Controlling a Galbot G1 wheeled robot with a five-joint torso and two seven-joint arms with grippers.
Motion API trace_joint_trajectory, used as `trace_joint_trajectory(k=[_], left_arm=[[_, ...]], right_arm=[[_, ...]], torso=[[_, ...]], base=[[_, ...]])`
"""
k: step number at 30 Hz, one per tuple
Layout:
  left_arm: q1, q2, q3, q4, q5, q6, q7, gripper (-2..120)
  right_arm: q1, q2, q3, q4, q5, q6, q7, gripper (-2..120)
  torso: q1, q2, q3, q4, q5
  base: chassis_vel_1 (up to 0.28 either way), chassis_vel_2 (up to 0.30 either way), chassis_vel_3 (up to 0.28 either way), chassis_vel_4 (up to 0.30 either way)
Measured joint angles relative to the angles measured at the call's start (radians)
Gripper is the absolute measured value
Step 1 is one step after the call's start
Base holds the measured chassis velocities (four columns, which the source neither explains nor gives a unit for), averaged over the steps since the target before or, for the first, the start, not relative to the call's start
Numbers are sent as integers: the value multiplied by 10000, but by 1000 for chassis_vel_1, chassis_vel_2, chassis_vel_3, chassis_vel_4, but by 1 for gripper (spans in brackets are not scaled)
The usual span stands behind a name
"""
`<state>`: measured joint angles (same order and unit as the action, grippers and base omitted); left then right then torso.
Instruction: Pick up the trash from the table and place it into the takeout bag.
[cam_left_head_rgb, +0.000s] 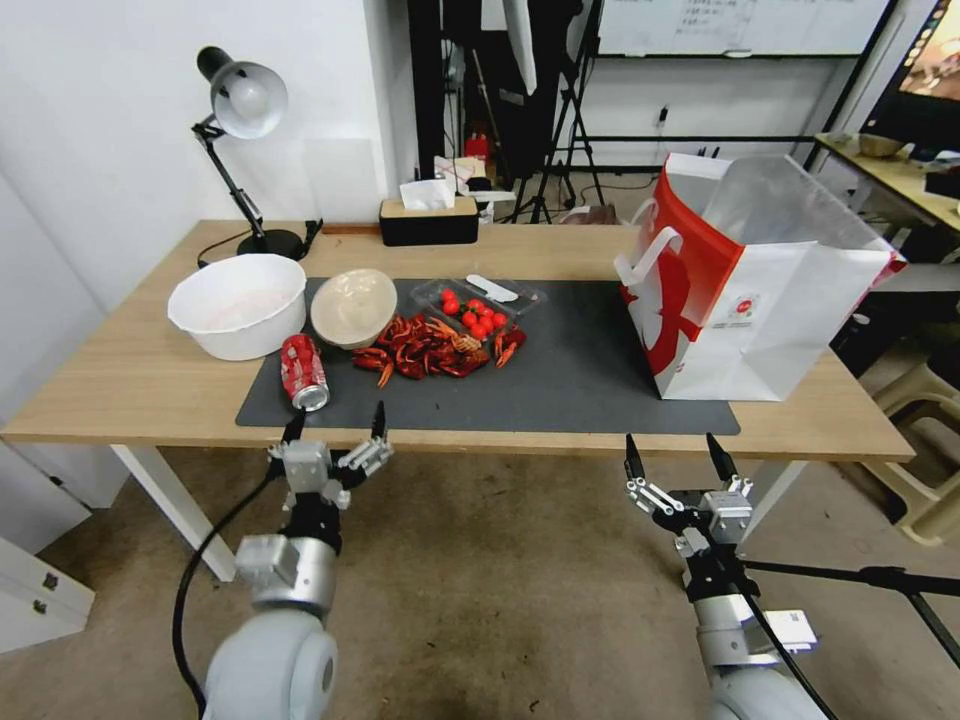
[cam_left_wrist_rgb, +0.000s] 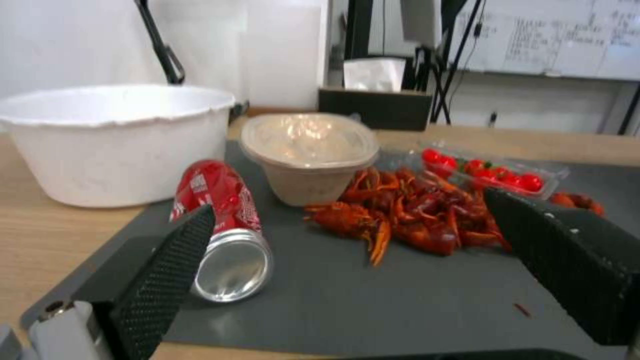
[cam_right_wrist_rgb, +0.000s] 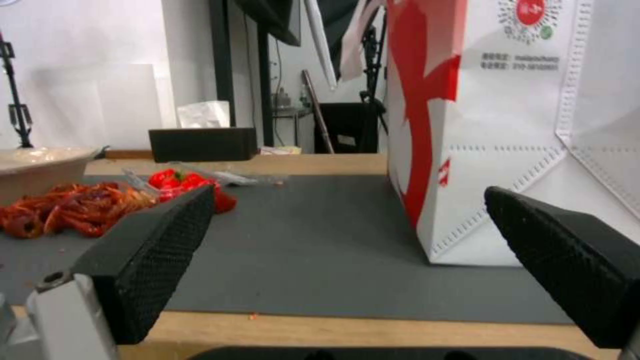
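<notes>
The white bowl (cam_left_head_rgb: 254, 322) and the beige bowl crowd the can's red end, so the left gripper should pick up the can by its silver bottom end (cam_left_head_rgb: 310, 390) next.
A red soda can (cam_left_head_rgb: 303, 371) (cam_left_wrist_rgb: 223, 225) lies on its side at the left end of the dark grey mat (cam_left_head_rgb: 570, 370) on the light-wood table (cam_left_head_rgb: 120, 370). Behind it sits a beige round bowl (cam_left_head_rgb: 353, 306) (cam_left_wrist_rgb: 308, 155) with a clear lid. The white takeout bag (cam_left_head_rgb: 760, 290) (cam_right_wrist_rgb: 507, 125) with red sides stands open at the mat's right end. My left gripper (cam_left_head_rgb: 335, 425) (cam_left_wrist_rgb: 347, 205) hovers open at the table's front edge, just short of the can. Over the front edge, in front of the bag, my right gripper (cam_left_head_rgb: 671, 445) (cam_right_wrist_rgb: 350, 195) is open and holds nothing.
A pile of red crayfish shells (cam_left_head_rgb: 425, 350) and a clear tray of cherry tomatoes (cam_left_head_rgb: 478, 308) lie mid-mat. A large white bowl (cam_left_head_rgb: 238, 303) stands left of the mat. A desk lamp (cam_left_head_rgb: 240, 110) and a black tissue box (cam_left_head_rgb: 428, 220) stand along the far edge.
</notes>
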<state>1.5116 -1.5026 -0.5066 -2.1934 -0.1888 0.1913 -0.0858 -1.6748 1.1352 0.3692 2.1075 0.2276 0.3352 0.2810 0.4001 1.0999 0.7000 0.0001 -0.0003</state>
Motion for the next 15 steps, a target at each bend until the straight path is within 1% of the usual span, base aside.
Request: trace_joint_trajectory(k=[1, 3, 4, 5, 7, 8, 9, 10, 11, 13, 14, 15], left_arm=[[0, 0, 0, 0, 0, 0, 0, 100], [-461, 488, -92, -31, -580, 1015, -385, 100], [-771, 844, -147, -14, -999, 1679, -690, 100], [-771, 844, -147, -14, -999, 1679, -690, 100], [-1117, 1239, -183, 114, -1511, 2436, -1118, 100], [-1456, 1531, -218, 366, -1784, 2833, -1388, 100], [-1609, 1675, -249, 511, -1878, 3002, -1471, 100], [-1609, 1675, -249, 511, -1878, 3002, -1471, 100], [-1811, 1882, -277, 694, -2067, 3324, -1624, 100], [-2078, 2122, -289, 924, -2418, 3674, -1916, 100], [-2078, 2122, -289, 924, -2418, 3674, -1916, 100], [-2249, 2248, -290, 1078, -2604, 3792, -2068, 100]], right_arm=[[0, 0, 0, 0, 0, 0, 0, 100], [18, 12, -11, 60, -31, -35, -1, 100], [23, 21, -15, 99, -52, -52, -4, 100], [23, 21, -15, 99, -52, -52, -4, 100], [36, 42, -20, 135, -74, -74, -5, 100], [58, 62, -26, 149, -111, -97, -5, 100], [65, 77, -38, 155, -133, -109, -5, 100], [65, 77, -38, 155, -133, -109, -5, 100], [77, 99, -52, 168, -166, -131, -5, 100], [92, 134, -69, 180, -208, -148, -5, 100], [92, 134, -69, 180, -208, -148, -5, 100], [98, 147, -70, 180, -231, -158, -5, 100]], torso=[[0, 0, 0, 0, 0], [0, 0, 0, -1, 3], [0, 0, 0, 0, 2], [0, 0, 0, 0, 2], [1, 0, 0, -1, 2], [0, 0, 0, 0, 1], [0, 0, 0, -2, 2], [0, 0, 0, -2, 2], [1, 0, 1, -1, -1], [0, 0, 1, 0, 2], [0, 0, 1, 0, 2], [1, 0, 0, 0, 0]], base=[[0, 0, 0, 0], [0, 0, 0, 0], [0, 0, 0, 0], [0, 0, 0, 0], [0, 0, 0, 0], [0, 0, 0, 0], [0, 0, 0, 0], [0, 0, 0, 0], [0, 0, 0, 0], [0, 0, 0, 0], [0, 0, 0, 0], [0, 0, 0, 0]])
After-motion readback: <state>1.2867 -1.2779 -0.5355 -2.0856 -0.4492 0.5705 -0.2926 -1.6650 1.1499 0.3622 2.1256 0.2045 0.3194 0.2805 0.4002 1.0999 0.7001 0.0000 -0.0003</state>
